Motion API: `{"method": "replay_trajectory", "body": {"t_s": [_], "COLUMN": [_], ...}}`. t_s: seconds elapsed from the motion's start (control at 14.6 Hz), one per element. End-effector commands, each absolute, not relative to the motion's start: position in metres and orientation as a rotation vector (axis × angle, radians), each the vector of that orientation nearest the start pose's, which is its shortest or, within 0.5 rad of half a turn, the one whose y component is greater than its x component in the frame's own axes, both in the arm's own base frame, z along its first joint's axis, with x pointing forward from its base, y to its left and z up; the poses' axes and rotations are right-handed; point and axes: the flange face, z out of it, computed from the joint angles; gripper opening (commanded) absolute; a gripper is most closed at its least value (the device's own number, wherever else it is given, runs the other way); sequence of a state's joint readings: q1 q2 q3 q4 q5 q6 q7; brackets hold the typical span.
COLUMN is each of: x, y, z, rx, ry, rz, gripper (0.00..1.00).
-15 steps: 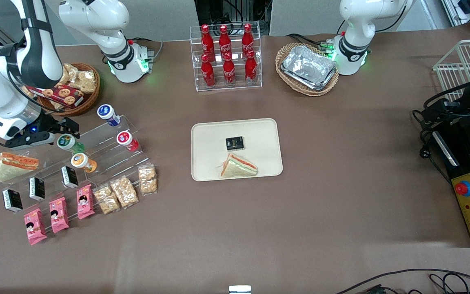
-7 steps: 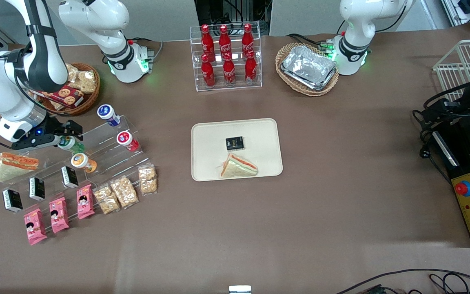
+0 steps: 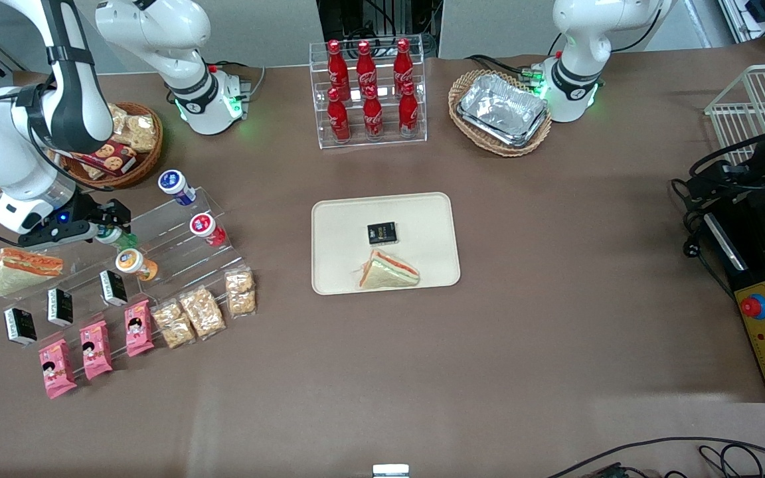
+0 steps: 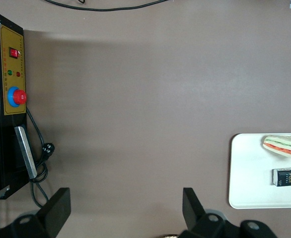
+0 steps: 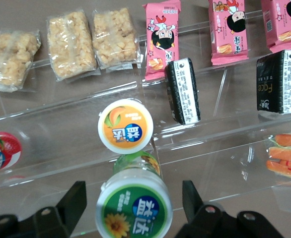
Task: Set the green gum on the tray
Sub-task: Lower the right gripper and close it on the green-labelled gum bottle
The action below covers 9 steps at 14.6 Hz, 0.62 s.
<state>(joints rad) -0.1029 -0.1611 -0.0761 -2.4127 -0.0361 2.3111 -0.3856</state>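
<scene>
The robot's right gripper will next pick up the bottle by its white lid with the green label (image 5: 133,208), to set the green gum onto the tray.
The green gum (image 5: 134,206), a green bottle with a white lid and green-and-yellow label, lies on the clear acrylic step rack (image 3: 176,229); in the front view only a bit of it (image 3: 119,236) shows by my fingers. My right gripper (image 5: 134,203) is open, one finger (image 5: 72,204) on each side of the lid with a gap to it, not touching. In the front view the gripper (image 3: 109,224) is at the rack's back step. The cream tray (image 3: 336,226) lies at the table's middle, far toward the parked arm's end from the gripper.
An orange-lidded bottle (image 5: 125,125) lies just beside the green gum; red-lidded (image 3: 204,226) and blue-lidded (image 3: 174,183) bottles lie on the rack too. Black packets and pink snacks fill the lower steps, and a sandwich (image 3: 20,265) lies on the back step. The tray holds a sandwich (image 3: 388,271) and black packet (image 3: 381,233).
My gripper has moved over the rack and closed in on the green gum, now covering most of its lid in the front view. The bottle has not moved.
</scene>
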Motion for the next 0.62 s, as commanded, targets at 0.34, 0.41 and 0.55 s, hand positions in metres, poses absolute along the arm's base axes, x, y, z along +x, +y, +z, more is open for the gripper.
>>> {"method": "replay_trajectory", "body": {"t_s": [0.34, 0.41, 0.55], "x": [0.4687, 0.4689, 0.4685], "y": [-0.0897, -0.0890, -0.0890], "z": [0.3747, 0.3758, 0.3762], "rx": [-3.167, -3.167, -3.166], "ry": [-0.384, -0.386, -0.386], "rz": [-0.103, -0.104, -0.101], "gripper": [0.63, 0.59, 0.51]}}
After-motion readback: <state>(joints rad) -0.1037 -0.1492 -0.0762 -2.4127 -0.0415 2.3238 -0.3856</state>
